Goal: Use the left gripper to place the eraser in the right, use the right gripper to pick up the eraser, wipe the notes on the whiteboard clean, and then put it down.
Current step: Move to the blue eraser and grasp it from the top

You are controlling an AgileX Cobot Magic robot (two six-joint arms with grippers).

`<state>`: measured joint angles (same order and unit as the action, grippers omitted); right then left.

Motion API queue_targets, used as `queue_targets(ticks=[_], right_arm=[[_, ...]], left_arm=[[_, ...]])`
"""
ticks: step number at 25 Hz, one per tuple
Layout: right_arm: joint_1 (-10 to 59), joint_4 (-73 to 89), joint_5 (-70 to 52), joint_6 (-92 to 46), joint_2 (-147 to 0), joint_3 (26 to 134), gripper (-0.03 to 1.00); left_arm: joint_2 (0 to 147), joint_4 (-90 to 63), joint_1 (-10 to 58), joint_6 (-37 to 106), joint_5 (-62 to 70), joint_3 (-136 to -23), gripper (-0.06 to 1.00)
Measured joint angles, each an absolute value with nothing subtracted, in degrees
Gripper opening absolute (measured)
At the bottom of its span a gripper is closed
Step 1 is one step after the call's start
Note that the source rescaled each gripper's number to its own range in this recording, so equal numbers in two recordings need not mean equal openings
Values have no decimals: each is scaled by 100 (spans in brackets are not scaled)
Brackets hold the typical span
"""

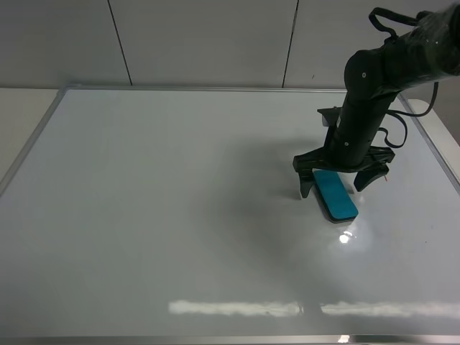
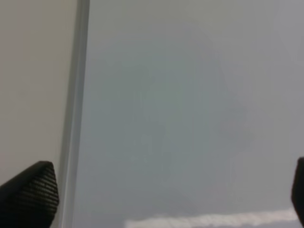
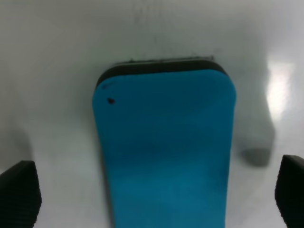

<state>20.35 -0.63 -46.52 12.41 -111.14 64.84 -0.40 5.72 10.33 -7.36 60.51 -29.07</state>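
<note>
My fingers are low over the whiteboard, beside the long sides of the teal eraser. My right gripper should close on it now, because it would hold the eraser (image 1: 336,195).
The teal-blue eraser (image 1: 336,195) lies flat on the whiteboard (image 1: 158,201), right of centre, felt base down. My right gripper (image 1: 332,188) is open and hangs just over it, one finger on each side and both clear of it. In the right wrist view the eraser (image 3: 164,152) fills the middle between the two black fingertips (image 3: 19,197). My left gripper (image 2: 164,192) is open and empty over the whiteboard (image 2: 190,95) near its silver frame (image 2: 78,95). The left arm is out of the exterior view. I see no clear red notes.
The board's silver frame (image 1: 36,140) runs along the left, back and right edges. A grey panelled wall (image 1: 201,39) stands behind. Light glare lies on the board near the front (image 1: 237,307) and beside the eraser (image 1: 345,237).
</note>
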Motion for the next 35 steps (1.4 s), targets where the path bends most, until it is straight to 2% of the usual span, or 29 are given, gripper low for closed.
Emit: queue_targets(ticks=[12, 14, 15, 16, 17, 19, 20, 29, 35], right_arm=[[2055, -328, -4597, 1258, -11246, 6484, 97], [2068, -328, -4597, 1270, -11246, 6484, 93], [2068, -322, -4597, 1286, -11246, 6484, 88], [2068, -321, -4597, 1296, -11246, 6484, 76], [2068, -321, -4613, 1325, -11246, 6484, 58], [2068, -273, -4642, 1381, -11246, 6484, 8], [2068, -234, -4665, 1390, -11246, 6484, 0], [2020, -135, -4775, 1319, -11246, 6484, 2], [1518, -56, -4608, 1237, -11246, 6549, 2]], left_arm=[[-40, 572, 1033, -736, 6051, -2907, 100], [-40, 572, 1033, -736, 6051, -2907, 100], [-40, 572, 1033, -736, 6051, -2907, 100], [-40, 572, 1033, -736, 6051, -2907, 100], [-40, 572, 1033, -736, 6051, -2907, 100], [-40, 572, 1033, -736, 6051, -2907, 100], [-40, 572, 1033, -736, 6051, -2907, 100], [-40, 572, 1033, -736, 6051, -2907, 100], [-40, 572, 1033, -736, 6051, -2907, 100]])
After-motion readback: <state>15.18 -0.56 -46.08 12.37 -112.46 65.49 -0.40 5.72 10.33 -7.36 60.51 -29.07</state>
